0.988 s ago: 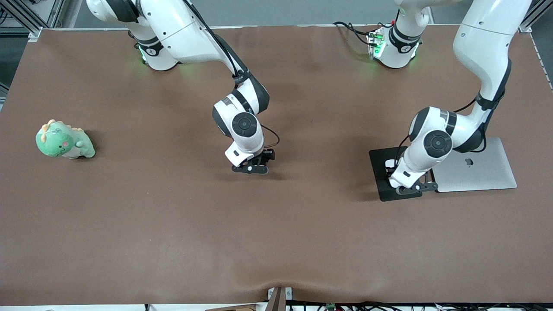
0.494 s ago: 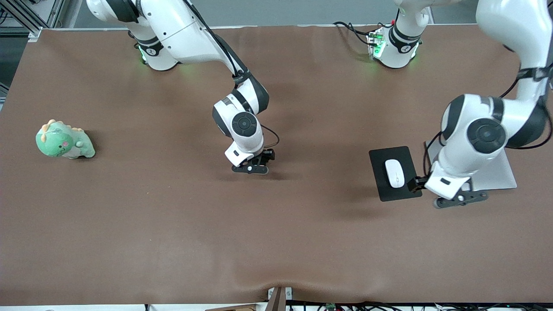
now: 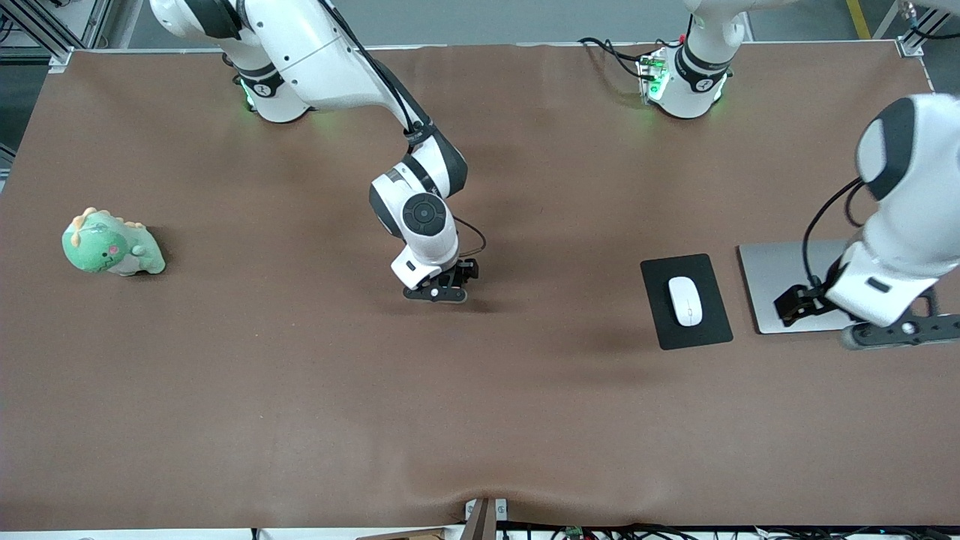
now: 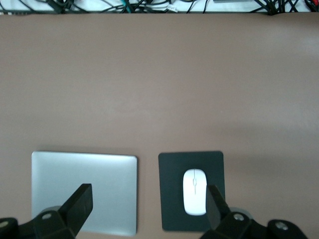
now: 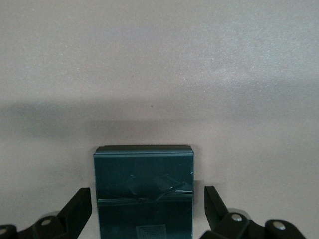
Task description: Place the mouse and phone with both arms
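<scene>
In the right wrist view my right gripper's fingers are on either side of the black phone, so it is time to close on the phone now.
The white mouse point(image 3: 685, 301) lies on the black mouse pad point(image 3: 711, 327); it also shows in the left wrist view point(image 4: 195, 198). My left gripper point(image 3: 894, 334) is open and empty, raised over the laptop's edge nearest the front camera; its wrist view point(image 4: 149, 195) looks down on the laptop and the pad. My right gripper point(image 3: 439, 292) is low at the table's middle. In the right wrist view it point(image 5: 148, 200) is open, with one finger on each side of the black phone point(image 5: 143, 172), which lies flat on the table. The phone is hidden under the hand in the front view.
A closed silver laptop point(image 3: 787, 281) lies beside the mouse pad toward the left arm's end; it shows in the left wrist view point(image 4: 84, 184). A green dinosaur plush point(image 3: 111, 245) sits near the right arm's end. Brown cloth covers the table point(image 3: 300, 390).
My left arm has risen and swung from over the mouse pad toward its own end of the table, leaving the mouse on the pad. The right arm has not moved.
</scene>
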`<state>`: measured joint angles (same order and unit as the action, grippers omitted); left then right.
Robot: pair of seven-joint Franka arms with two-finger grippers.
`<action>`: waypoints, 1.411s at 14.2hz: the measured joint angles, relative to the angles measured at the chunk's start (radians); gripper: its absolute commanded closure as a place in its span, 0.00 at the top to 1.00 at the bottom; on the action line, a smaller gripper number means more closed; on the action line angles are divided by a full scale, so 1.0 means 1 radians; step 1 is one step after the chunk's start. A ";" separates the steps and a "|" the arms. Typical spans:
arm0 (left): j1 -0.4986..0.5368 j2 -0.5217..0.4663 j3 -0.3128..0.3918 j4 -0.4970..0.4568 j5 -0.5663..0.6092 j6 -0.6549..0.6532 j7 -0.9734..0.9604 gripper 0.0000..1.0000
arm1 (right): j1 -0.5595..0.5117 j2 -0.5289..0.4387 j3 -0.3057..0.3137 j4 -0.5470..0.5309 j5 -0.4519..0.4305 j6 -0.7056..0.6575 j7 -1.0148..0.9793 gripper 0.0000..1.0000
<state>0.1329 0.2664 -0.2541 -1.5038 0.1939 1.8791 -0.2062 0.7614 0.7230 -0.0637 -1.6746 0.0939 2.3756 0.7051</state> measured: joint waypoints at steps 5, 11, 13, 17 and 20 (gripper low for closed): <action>0.022 -0.101 0.008 0.011 -0.061 -0.147 0.112 1.00 | 0.003 0.001 0.001 -0.016 0.000 0.032 0.000 0.97; -0.129 -0.233 0.156 0.010 -0.080 -0.324 0.130 1.00 | 0.013 -0.003 0.000 -0.038 -0.004 0.073 -0.002 0.00; -0.164 -0.263 0.196 0.006 -0.083 -0.361 0.142 1.00 | 0.015 -0.001 -0.001 -0.038 -0.004 0.074 -0.002 0.00; -0.230 -0.279 0.319 -0.004 -0.141 -0.367 0.258 1.00 | 0.015 -0.003 -0.001 -0.035 -0.004 0.047 -0.002 0.00; -0.234 -0.279 0.365 -0.006 -0.150 -0.367 0.297 1.00 | 0.015 -0.012 -0.005 -0.027 -0.003 -0.006 0.040 0.00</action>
<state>-0.1009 -0.0131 0.1107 -1.5100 0.0442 1.5124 0.0912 0.7765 0.7109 -0.0689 -1.7013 0.0910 2.3701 0.7451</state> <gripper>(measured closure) 0.000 0.198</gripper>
